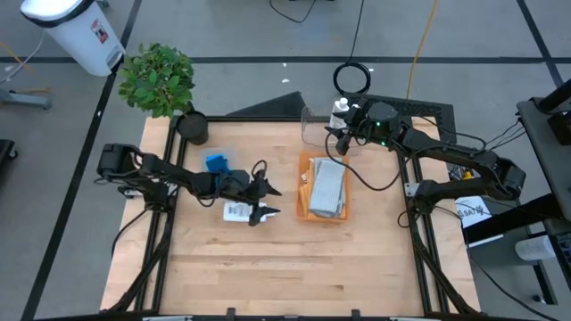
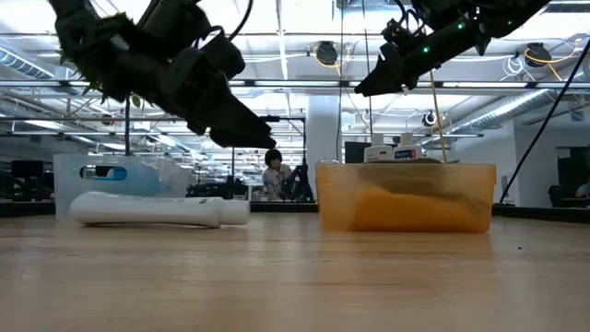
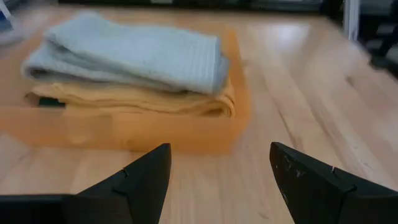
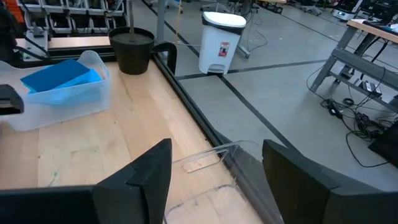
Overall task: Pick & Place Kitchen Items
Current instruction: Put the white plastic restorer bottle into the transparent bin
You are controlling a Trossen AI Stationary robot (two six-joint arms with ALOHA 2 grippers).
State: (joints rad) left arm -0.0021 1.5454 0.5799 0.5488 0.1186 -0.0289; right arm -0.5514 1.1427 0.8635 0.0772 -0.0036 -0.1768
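Note:
I will place the white bottle with the other bottles in the clear bin, so my left gripper will next grab it by its body (image 1: 237, 212).
An orange tray (image 1: 304, 165) right of the table's middle holds folded cloths: a grey one (image 3: 130, 53) on top of an orange one (image 3: 134, 99), with a dark green edge (image 3: 50, 102) showing below. A white bottle (image 1: 236, 212) lies on its side on the table under my left arm. My left gripper (image 1: 275, 201) hovers open just left of the tray, pointing at it, with nothing between its fingers. Blue sponges (image 1: 217, 163) lie in a clear bin (image 4: 93, 96). My right gripper (image 1: 332, 141) hangs open above a second clear bin (image 1: 312, 120) at the far edge, where white bottles (image 1: 339, 111) stand.
A potted plant (image 1: 161, 80) in a black pot (image 1: 192, 127) stands at the table's far left corner. A white waste bin (image 4: 222, 37) stands on the floor beyond it. The near half of the wooden table (image 1: 294, 267) is bare.

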